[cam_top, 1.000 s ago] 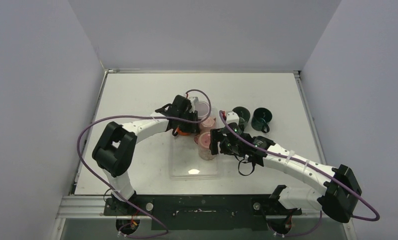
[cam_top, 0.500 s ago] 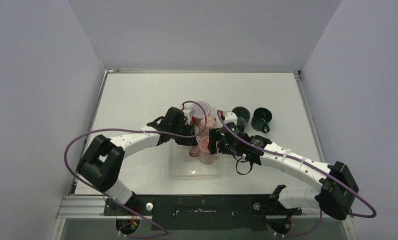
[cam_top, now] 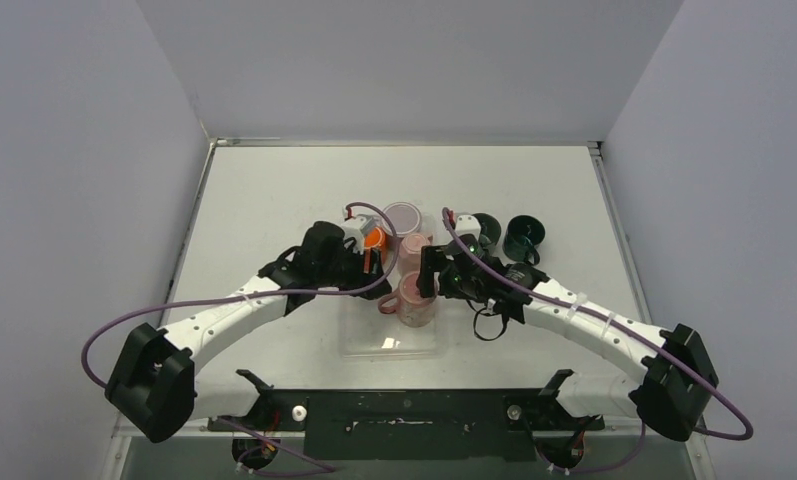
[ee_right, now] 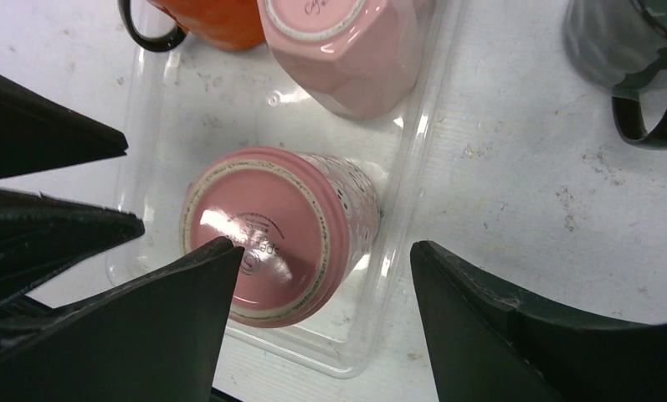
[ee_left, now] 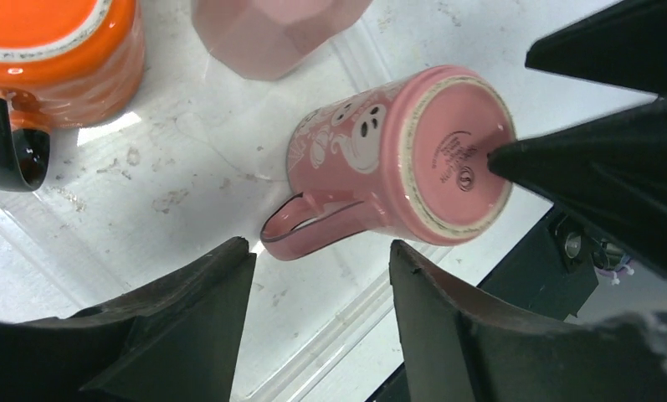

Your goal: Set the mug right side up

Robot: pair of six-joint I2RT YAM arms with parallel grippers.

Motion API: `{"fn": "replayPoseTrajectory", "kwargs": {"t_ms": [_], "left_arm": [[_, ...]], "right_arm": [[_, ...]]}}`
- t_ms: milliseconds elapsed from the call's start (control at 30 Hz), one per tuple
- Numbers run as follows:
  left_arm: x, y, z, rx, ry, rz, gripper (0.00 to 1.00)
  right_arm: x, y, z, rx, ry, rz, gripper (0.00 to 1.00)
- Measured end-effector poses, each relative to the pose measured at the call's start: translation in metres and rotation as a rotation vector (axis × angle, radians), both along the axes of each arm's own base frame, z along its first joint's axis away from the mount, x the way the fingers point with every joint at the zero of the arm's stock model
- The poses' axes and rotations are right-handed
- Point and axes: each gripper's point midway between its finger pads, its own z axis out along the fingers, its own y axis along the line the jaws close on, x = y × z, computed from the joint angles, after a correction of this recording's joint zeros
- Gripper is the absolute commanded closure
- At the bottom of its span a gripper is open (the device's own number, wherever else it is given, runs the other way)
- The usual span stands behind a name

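The pink mug's rim end should stay free for my right gripper to turn the mug upright, so my left gripper should next grab the mug's handle near the mug's base.
A pink mug (cam_top: 415,298) printed with white ghosts stands upside down, base up, in a clear plastic tray (cam_top: 389,350). Its handle (ee_left: 300,232) points at my left gripper (ee_left: 321,251), which is open and empty just short of that handle. My right gripper (ee_right: 323,248) hangs open over the mug (ee_right: 267,226), one finger above the base and the other over the tray's right rim (ee_right: 413,167). Whether that finger touches the base I cannot tell. In the top view, the left gripper (cam_top: 370,268) is left of the mug and the right gripper (cam_top: 431,277) is at its right.
An orange mug (cam_top: 374,240) with a black handle and a pale pink faceted mug (cam_top: 414,250) sit at the tray's far end. A lilac cup (cam_top: 406,215) stands behind them. Two dark green mugs (cam_top: 486,228) (cam_top: 524,238) stand on the table to the right.
My left gripper has drawn back from the tray's far end toward the near left and opened. The right gripper has shifted slightly and stays open over the pink mug.
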Motion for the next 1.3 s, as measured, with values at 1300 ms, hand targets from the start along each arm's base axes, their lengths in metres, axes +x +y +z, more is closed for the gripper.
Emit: {"fn": "replayPoseTrajectory", "kwargs": {"t_ms": [1300], "left_arm": [[-0.017,-0.039,-0.040,0.310,-0.280,-0.835,0.61]], "right_arm": [[0.021,-0.060,0.035,0.131,-0.015,-0.244,0.23]]}}
